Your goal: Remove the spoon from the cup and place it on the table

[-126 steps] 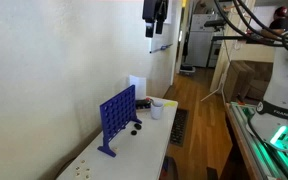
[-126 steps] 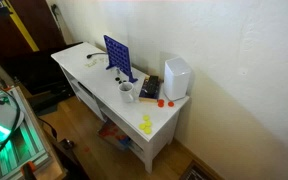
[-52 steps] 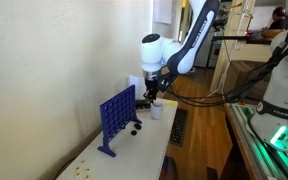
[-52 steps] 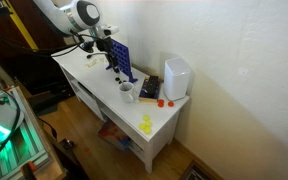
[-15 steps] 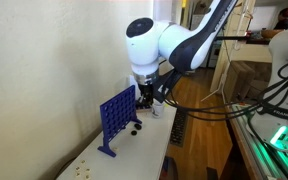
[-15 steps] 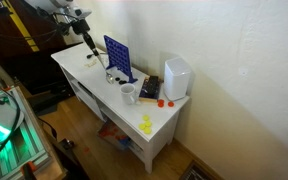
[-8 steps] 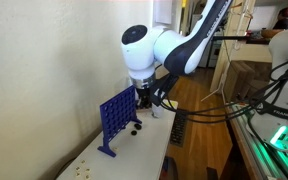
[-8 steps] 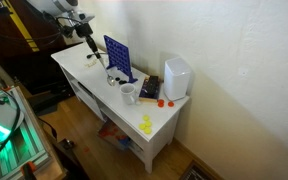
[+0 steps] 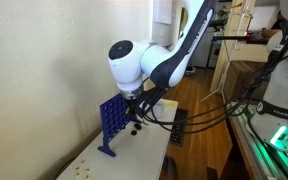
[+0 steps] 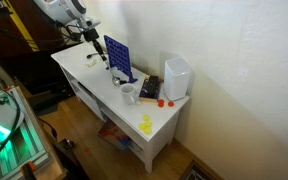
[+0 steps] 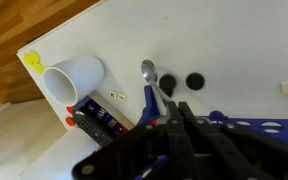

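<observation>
I'll hold the spoon until it meets the white tabletop. I should lower it about 8 cm first, then let go.
My gripper [image 11: 177,105] is shut on the handle of the spoon [image 11: 150,72]. The spoon's shiny bowl points away from the fingers, above the white table [image 11: 234,45], next to two black discs [image 11: 168,86]. It is clear of the white cup [image 11: 74,78], which stands off to the left in the wrist view. In an exterior view the gripper [image 10: 97,47] hangs over the table's far end, beside the blue grid game [image 10: 121,58], well away from the cup [image 10: 128,93]. In an exterior view the arm [image 9: 134,65] does not hide the cup.
The blue grid game [image 9: 114,120] stands upright right by the gripper. A black remote-like item [image 11: 99,118] lies beside the cup. A white box-like block [image 10: 177,77], a red piece [image 10: 162,101] and yellow pieces [image 10: 146,124] sit toward the table's near end.
The arm has come down and moved toward the blue grid game with the spoon in the shut gripper. The cup has stayed in place.
</observation>
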